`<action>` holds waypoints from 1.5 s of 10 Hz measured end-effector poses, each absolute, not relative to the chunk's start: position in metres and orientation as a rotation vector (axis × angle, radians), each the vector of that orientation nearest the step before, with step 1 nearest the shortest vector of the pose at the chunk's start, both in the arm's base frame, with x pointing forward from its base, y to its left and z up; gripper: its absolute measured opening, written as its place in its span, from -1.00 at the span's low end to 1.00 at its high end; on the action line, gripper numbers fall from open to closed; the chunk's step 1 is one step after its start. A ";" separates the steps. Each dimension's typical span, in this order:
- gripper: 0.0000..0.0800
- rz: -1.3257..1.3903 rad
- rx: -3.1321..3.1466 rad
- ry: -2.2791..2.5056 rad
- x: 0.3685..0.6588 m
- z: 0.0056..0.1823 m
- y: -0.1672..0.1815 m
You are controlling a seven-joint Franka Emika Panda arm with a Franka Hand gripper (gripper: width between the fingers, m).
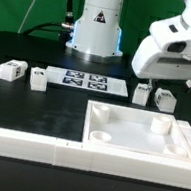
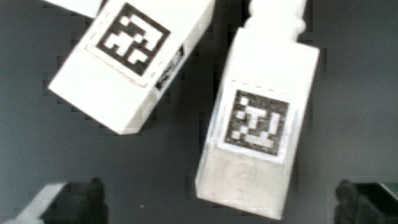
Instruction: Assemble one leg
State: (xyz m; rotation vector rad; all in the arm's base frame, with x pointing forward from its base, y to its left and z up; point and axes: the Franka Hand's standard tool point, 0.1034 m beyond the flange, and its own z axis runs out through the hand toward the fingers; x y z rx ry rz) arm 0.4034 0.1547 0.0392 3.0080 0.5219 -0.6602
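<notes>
My gripper needs to come down first and only then close on the white leg point(image 1: 165, 101), because its fingers stop above it.
Two white legs with black-and-white tags lie side by side on the black table at the exterior view's right, one point(image 1: 143, 92) beside the other point(image 1: 165, 98). My gripper point(image 1: 160, 82) hangs just above them, open and empty. In the wrist view the nearer leg point(image 2: 263, 120) lies lengthwise between my dark fingertips point(image 2: 71, 202), with its end reaching the gap. The other leg point(image 2: 134, 60) lies tilted beside it, outside the gap. Two more legs sit at the exterior view's left, one point(image 1: 12, 69) next to the other point(image 1: 37, 81).
The large white tray-like piece point(image 1: 175, 148) with round corner sockets lies in front of the right-hand legs. The marker board point(image 1: 84, 79) lies by the robot base point(image 1: 97, 33). A white rail point(image 1: 33, 149) runs along the front edge.
</notes>
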 end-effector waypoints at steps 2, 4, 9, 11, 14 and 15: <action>0.62 -0.880 2.934 0.514 0.401 0.039 0.155; 0.62 -1.169 2.802 0.485 0.392 0.040 0.155; 0.62 -1.335 2.707 0.469 0.394 0.028 0.163; 0.62 -1.327 2.715 0.469 0.393 0.020 0.164; 0.62 -1.317 2.721 0.477 0.389 0.009 0.166; 0.62 -1.322 2.719 0.476 0.387 0.009 0.165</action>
